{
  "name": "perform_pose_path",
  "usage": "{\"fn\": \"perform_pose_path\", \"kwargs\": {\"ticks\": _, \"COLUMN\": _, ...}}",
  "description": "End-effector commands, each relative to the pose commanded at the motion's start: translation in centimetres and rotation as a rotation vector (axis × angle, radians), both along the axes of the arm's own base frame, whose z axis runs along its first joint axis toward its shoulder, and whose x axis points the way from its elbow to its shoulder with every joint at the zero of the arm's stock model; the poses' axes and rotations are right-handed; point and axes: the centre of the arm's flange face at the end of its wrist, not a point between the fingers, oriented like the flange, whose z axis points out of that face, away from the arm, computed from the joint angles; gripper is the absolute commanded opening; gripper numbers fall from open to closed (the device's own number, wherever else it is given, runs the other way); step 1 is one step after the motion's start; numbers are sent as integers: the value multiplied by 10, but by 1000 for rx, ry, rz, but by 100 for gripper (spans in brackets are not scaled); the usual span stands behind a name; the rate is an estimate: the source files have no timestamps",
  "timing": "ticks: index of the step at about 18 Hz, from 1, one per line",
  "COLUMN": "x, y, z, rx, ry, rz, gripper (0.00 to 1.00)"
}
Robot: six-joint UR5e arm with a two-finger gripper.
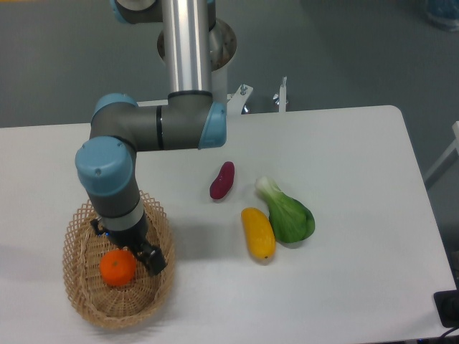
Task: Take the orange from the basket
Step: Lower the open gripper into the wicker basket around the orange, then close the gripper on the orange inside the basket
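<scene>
My gripper grabs the round sides of the orange (118, 269) next, to pick it from the basket.
The orange (118, 269) is a small round bright fruit lying inside the oval tan wicker basket (79, 301) at the table's front left. My gripper (126, 247) has come down into the basket directly over the orange's back edge. It is open. One black finger (155, 260) stands just right of the fruit with a small gap to it. The other finger (97, 229) shows only partly at the left behind the fruit, under the wrist. The orange still rests on the basket floor.
On the white table to the right lie a purple oblong vegetable (222, 180), a yellow-orange oblong vegetable (258, 233) and a green bok choy (288, 213). The arm's base column (188, 43) rises at the back. The table's front edge runs just below the basket.
</scene>
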Motion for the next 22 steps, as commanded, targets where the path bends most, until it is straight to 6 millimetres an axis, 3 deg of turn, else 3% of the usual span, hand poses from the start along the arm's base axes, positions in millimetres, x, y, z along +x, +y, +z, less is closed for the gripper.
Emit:
{"fn": "perform_pose_path", "kwargs": {"ticks": 3, "x": 11, "y": 2, "z": -12, "rx": -9, "ry": -20, "rz": 56, "gripper": 100}}
{"fn": "perform_pose_path", "kwargs": {"ticks": 4, "x": 24, "y": 2, "z": -15, "rx": -17, "ry": -20, "rz": 38, "gripper": 100}}
{"fn": "perform_pose_path", "kwargs": {"ticks": 7, "x": 40, "y": 2, "z": -23, "rx": -34, "ry": -23, "rz": 19, "gripper": 100}}
{"fn": "perform_pose_path", "kwargs": {"ticks": 22, "x": 38, "y": 6, "z": -51, "rx": -74, "ry": -15, "rz": 52, "gripper": 100}}
